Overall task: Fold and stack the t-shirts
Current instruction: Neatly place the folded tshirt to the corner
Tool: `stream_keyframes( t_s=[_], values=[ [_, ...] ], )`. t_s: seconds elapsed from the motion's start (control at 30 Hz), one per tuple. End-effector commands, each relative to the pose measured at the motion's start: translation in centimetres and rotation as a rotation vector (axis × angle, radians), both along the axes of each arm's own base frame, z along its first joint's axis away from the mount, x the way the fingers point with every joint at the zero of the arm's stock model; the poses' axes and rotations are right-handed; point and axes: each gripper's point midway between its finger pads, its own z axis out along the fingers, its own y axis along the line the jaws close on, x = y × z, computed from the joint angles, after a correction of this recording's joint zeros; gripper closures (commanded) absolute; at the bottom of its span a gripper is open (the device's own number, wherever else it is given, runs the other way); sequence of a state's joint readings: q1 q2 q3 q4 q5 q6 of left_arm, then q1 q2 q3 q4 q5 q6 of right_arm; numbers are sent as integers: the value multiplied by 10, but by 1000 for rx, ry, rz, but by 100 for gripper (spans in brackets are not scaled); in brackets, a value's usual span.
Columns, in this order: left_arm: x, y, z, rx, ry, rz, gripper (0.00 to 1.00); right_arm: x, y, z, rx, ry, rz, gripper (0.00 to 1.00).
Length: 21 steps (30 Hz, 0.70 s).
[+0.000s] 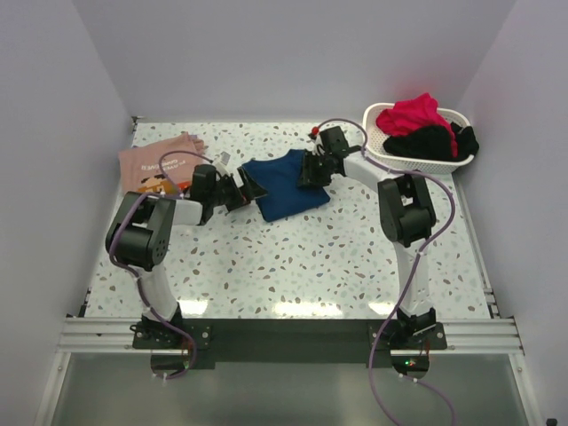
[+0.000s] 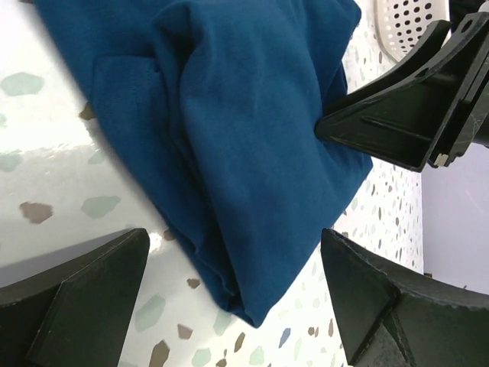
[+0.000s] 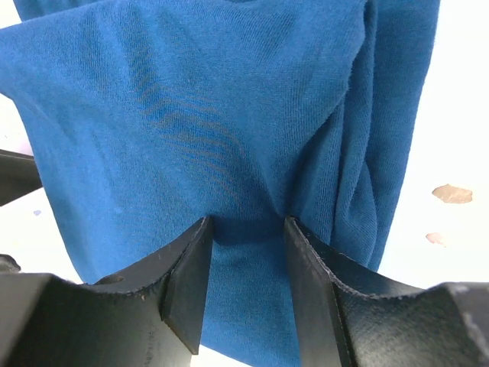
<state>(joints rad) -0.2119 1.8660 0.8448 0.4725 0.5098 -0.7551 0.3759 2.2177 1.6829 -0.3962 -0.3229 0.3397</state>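
My left gripper will next grab the edge of the folded dark blue t-shirt that faces the salmon-pink t-shirt, to stack the dark blue t-shirt there.
The dark blue t-shirt (image 1: 284, 185) lies folded in a thick bundle at the middle of the table, no print showing. My right gripper (image 1: 311, 173) comes down on its far right side. In the right wrist view its jaws (image 3: 248, 225) pinch a ridge of blue cloth (image 3: 191, 115), with wrinkles running out from the tips. My left gripper (image 1: 248, 189) is at the shirt's left edge, low over the table. Its jaws (image 2: 233, 245) stand wide open around the shirt's near corner (image 2: 229, 138), touching nothing. The salmon-pink t-shirt (image 1: 155, 164) lies flat at the far left.
A white perforated basket (image 1: 417, 160) stands at the far right corner, holding a red garment (image 1: 410, 114) and a black one (image 1: 426, 142). In the left wrist view the right gripper's fingers (image 2: 390, 115) sit close above the shirt's edge. White walls enclose the speckled table.
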Motion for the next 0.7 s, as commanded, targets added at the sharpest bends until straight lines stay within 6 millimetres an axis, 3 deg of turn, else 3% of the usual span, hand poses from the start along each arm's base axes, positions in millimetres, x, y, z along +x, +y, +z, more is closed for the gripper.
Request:
stream_keyframes(
  t_s=[0.0, 0.2, 0.5, 0.57, 0.67],
  values=[
    [-1, -12, -18, 15, 13, 12, 0, -13, -4, -15, -68, 45, 19, 54],
    [-3, -31, -35, -2, 38, 28, 0, -24, 6, -13, -66, 49, 39, 55],
    [9, -54, -42, -2, 20, 33, 2, -45, 21, -16, -44, 68, 69, 56],
    [11, -55, -43, 3, 21, 33, 8, -48, 23, -19, -46, 74, 73, 56],
    [12, -54, -50, 24, 40, 38, 35, -51, 27, -22, -47, 82, 81, 56]
  ],
)
